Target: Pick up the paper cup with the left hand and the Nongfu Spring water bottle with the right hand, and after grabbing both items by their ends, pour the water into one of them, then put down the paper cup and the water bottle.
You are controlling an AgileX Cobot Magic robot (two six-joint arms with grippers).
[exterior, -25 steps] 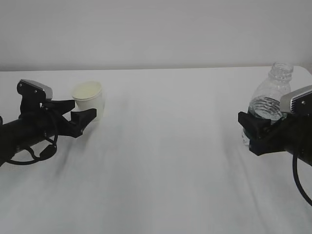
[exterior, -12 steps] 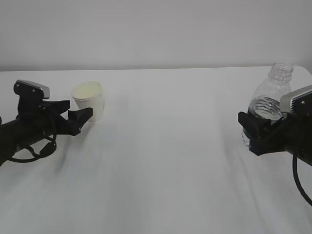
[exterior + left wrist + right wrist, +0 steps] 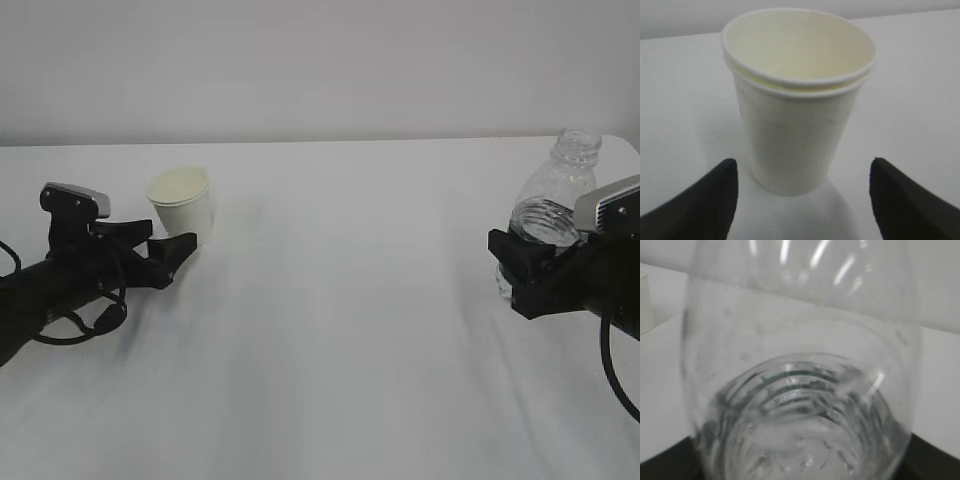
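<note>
My left gripper grabs the paper cup by its lower side (image 3: 199, 223) next, leaving the paper cup's open rim (image 3: 180, 201) free to receive the water.
The white paper cup (image 3: 183, 205) stands upright on the table, empty, its cream inside showing. My left gripper (image 3: 172, 252) is low on the table just in front of it, open. In the left wrist view the cup (image 3: 797, 100) rises between the two black fingertips (image 3: 715, 200), which stand apart from its base without touching. At the right the clear Nongfu Spring water bottle (image 3: 558, 190) stands upright and uncapped, with my right gripper (image 3: 520, 270) shut round its lower body. The bottle (image 3: 800, 340) fills the right wrist view, with water (image 3: 800, 440) in its ribbed lower part. Its base is hidden.
The white table (image 3: 340, 330) stretches bare between the two arms, up to a plain pale wall behind. The cup also shows as a sliver at the left edge of the right wrist view (image 3: 645, 305).
My left gripper has sunk lower toward the table. The cup stays in place. The right gripper and bottle have not moved.
</note>
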